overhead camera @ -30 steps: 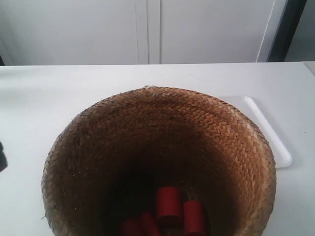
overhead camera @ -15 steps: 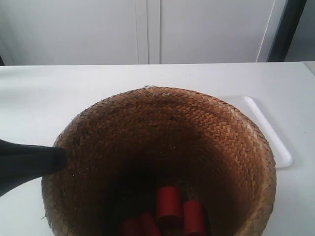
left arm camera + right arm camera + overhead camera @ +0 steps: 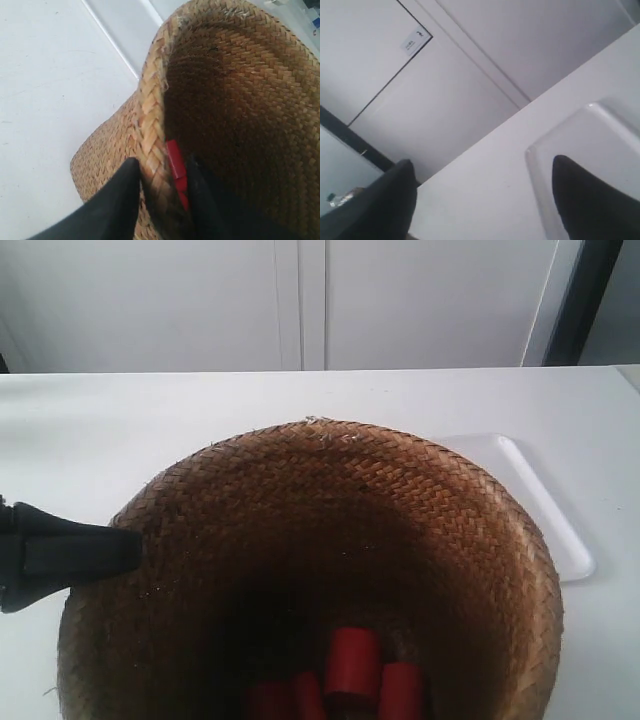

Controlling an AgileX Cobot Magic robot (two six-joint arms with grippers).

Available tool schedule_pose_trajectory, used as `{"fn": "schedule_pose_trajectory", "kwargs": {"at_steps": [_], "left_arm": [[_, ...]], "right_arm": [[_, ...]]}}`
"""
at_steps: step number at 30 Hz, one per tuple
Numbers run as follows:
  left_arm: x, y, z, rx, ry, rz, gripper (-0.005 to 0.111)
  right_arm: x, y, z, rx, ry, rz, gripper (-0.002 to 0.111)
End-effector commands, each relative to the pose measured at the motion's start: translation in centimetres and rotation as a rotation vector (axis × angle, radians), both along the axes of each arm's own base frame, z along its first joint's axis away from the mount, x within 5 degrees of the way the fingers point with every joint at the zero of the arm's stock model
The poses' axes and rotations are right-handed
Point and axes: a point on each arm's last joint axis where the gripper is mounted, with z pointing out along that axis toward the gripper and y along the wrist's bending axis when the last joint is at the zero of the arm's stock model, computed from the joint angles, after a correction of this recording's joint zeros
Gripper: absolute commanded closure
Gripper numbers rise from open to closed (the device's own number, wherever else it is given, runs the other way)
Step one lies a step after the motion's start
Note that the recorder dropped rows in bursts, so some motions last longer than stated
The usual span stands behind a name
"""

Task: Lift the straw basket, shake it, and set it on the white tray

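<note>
My right gripper should next pinch the braided rim (image 3: 150, 125) opposite the held side. This will keep the straw basket level, with loose red cylinders inside.
The straw basket (image 3: 330, 540), brown and woven with a dark inside, fills the lower middle of the exterior view and leans slightly. Several red cylinders (image 3: 352, 660) lie at its bottom. The arm at the exterior view's left is my left one; its gripper (image 3: 125, 548) meets the basket's rim. In the left wrist view my left gripper (image 3: 161, 172) is shut on the braided rim (image 3: 150, 125), one finger outside the wall and one inside beside a red cylinder (image 3: 176, 162). The white tray (image 3: 545, 505) lies behind the basket at the right. My right gripper (image 3: 482, 175) is open away from the tray, holding nothing.
A white table (image 3: 150, 420) carries everything, and white cabinet doors (image 3: 300, 300) stand behind it. A dark vertical post (image 3: 585, 300) rises at the back right.
My left gripper came in from the exterior view's left and closed on the basket's rim. The basket has since shifted and tipped, its near left rim moving farther left in view.
</note>
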Motion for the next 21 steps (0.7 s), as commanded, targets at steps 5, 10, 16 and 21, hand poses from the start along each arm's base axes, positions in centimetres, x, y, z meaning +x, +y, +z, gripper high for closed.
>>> {"fn": "schedule_pose_trajectory", "kwargs": {"at_steps": [5, 10, 16, 21], "left_arm": [[0.1, -0.3, 0.7, -0.044, -0.049, -0.015, 0.045], [0.1, -0.4, 1.1, -0.083, -0.087, -0.018, 0.043], [0.0, -0.5, 1.2, -0.091, -0.085, -0.034, 0.043], [-0.1, -0.5, 1.1, -0.088, -0.083, -0.047, 0.043]], "right_arm": [[-2.1, 1.2, 5.0, -0.036, -0.088, 0.233, 0.038], [-3.4, 1.7, 6.6, -0.062, -0.038, 0.337, 0.038], [-2.5, 3.0, 8.8, -0.084, 0.152, 0.458, 0.038], [1.1, 4.6, 9.6, -0.168, 0.427, 0.531, 0.038]]}}
